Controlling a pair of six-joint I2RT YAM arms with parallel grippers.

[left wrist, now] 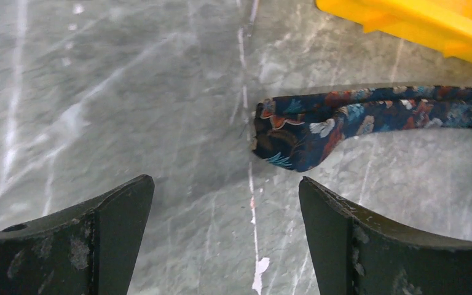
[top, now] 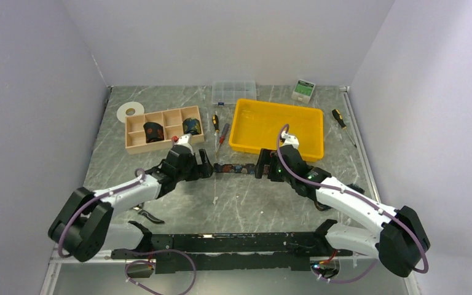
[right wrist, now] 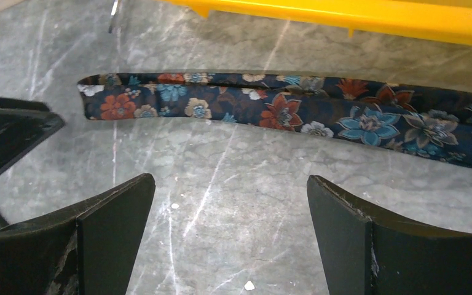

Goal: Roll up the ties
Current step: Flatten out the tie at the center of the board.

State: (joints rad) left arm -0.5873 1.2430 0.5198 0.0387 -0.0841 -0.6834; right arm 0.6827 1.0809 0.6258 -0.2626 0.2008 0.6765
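My left gripper reaches the tie and grabs its folded end [right wrist: 97, 98] next, to pull the strip [right wrist: 283, 107] out straight, so its length is free to roll.
A flat tie [top: 236, 168] with a dark floral print lies on the table between my two grippers. In the left wrist view its folded end [left wrist: 319, 126] rests just beyond my left gripper [left wrist: 226, 190], which is open and holds nothing. The right wrist view shows the strip [right wrist: 283, 107] stretched across the table ahead of my right gripper [right wrist: 230, 187], open and empty too. From above, the left gripper [top: 208, 167] is at the strip's left end and the right gripper is partway along it. Two rolled ties [top: 153, 131] [top: 191, 126] sit in compartments of a wooden box [top: 136, 145].
A yellow tray [top: 276, 126] stands just behind the strip. A clear organiser [top: 234, 92], a small green-white box [top: 303, 90] and a white tape roll [top: 130, 111] lie at the back. Screwdrivers [top: 216, 121] [top: 341, 123] and black-handled pliers [top: 147, 215] lie on the table.
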